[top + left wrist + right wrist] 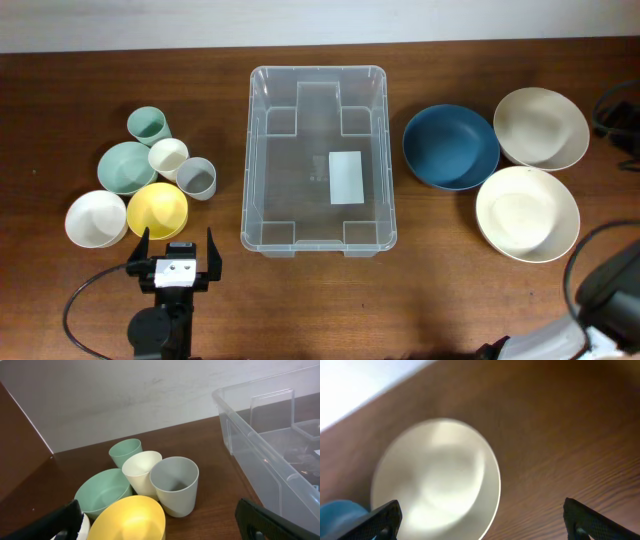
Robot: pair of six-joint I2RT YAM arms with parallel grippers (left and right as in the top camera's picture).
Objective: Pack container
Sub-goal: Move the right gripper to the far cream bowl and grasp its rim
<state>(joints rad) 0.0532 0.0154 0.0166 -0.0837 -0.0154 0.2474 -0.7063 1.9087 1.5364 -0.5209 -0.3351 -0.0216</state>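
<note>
My right gripper grabs the cream bowl by its rim opposite the blue bowl next, leaving the cream bowl's base free to pack into the container.
The clear plastic container sits mid-table, empty, with a white label on its base; its corner shows in the left wrist view. My left gripper is open and empty, just in front of the yellow bowl, which takes up only the left half of the space between the fingers in the left wrist view. My right gripper is open and empty beside the far cream bowl; the right arm is at the overhead view's bottom right edge, and its fingers show farther back at the right edge.
Left of the container: a green cup, cream cup, grey cup, green bowl, white bowl. Right of it: a blue bowl and two cream bowls. Black cables lie at the right edge.
</note>
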